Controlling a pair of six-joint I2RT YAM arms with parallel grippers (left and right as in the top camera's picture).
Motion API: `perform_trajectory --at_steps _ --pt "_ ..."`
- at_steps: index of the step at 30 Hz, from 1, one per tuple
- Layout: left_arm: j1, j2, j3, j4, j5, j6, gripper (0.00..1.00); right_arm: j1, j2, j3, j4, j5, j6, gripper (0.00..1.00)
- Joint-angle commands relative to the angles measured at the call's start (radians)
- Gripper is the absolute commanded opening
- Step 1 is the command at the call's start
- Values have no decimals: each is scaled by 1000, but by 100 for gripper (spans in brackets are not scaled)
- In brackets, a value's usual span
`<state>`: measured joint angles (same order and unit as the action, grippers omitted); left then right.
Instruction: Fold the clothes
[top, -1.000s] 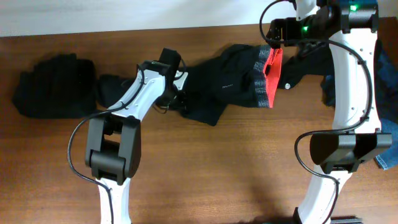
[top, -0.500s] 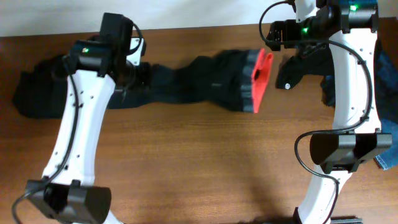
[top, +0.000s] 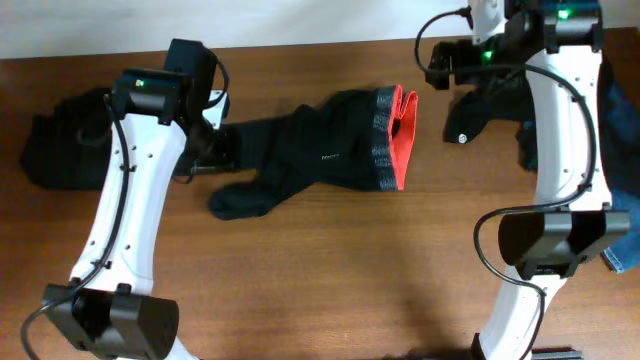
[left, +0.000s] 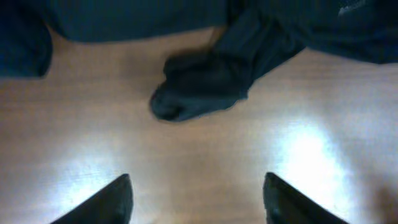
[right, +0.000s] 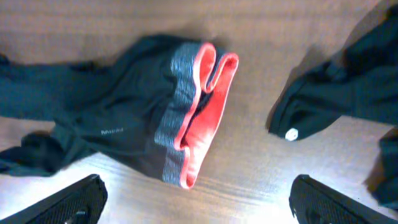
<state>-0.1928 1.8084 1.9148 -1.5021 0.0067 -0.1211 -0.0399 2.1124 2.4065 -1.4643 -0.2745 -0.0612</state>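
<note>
The right gripper grips the long black trousers (top: 320, 155) by the middle of the grey waistband's edge next, to stretch them flat for folding.
The long black trousers (top: 320, 155) lie across the middle of the table. Their grey waistband with red-orange lining (top: 398, 138) points right, and a crumpled leg end (top: 238, 200) rests near the left arm. My left gripper (top: 212, 150) hovers over the left leg, open. In the left wrist view its gripper (left: 199, 199) holds nothing, and the leg end (left: 199, 90) lies on the wood ahead of it. High at the back right, my right gripper (top: 442, 62) is open. The right wrist view shows that gripper (right: 199, 202) empty above the waistband (right: 186, 118).
A black garment heap (top: 70, 140) lies at the far left. Another black garment (top: 485, 110) sits right of the waistband, also in the right wrist view (right: 336, 99). Blue denim (top: 622, 115) shows at the right edge.
My left gripper has opened and let go of the trouser leg. The stretched trousers have slackened, and the leg end has dropped onto the table. The right arm has barely moved.
</note>
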Motion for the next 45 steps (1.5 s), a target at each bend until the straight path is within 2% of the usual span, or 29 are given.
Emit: perform_trajectory --at_steps 1,6,17,24,32,39,45 --pt "9 1 -2 51 -4 1 70 -6 -24 -92 18 -42 -10 95" --pt "6 -8 -2 191 8 2 69 15 -24 -288 146 -175 -13 69" --pt "6 -8 -2 272 5 3 69 130 -23 -600 412 -167 42 67" --pt "6 -8 -2 271 4 17 69 124 -23 -671 471 -159 56 67" --pt "6 -8 -2 272 4 21 69 131 -10 -779 628 -159 86 65" --pt "6 -8 -2 275 -7 21 70 131 -9 -826 714 -159 89 47" --pt "6 -8 -2 276 -8 21 69 132 22 -827 721 -163 89 46"
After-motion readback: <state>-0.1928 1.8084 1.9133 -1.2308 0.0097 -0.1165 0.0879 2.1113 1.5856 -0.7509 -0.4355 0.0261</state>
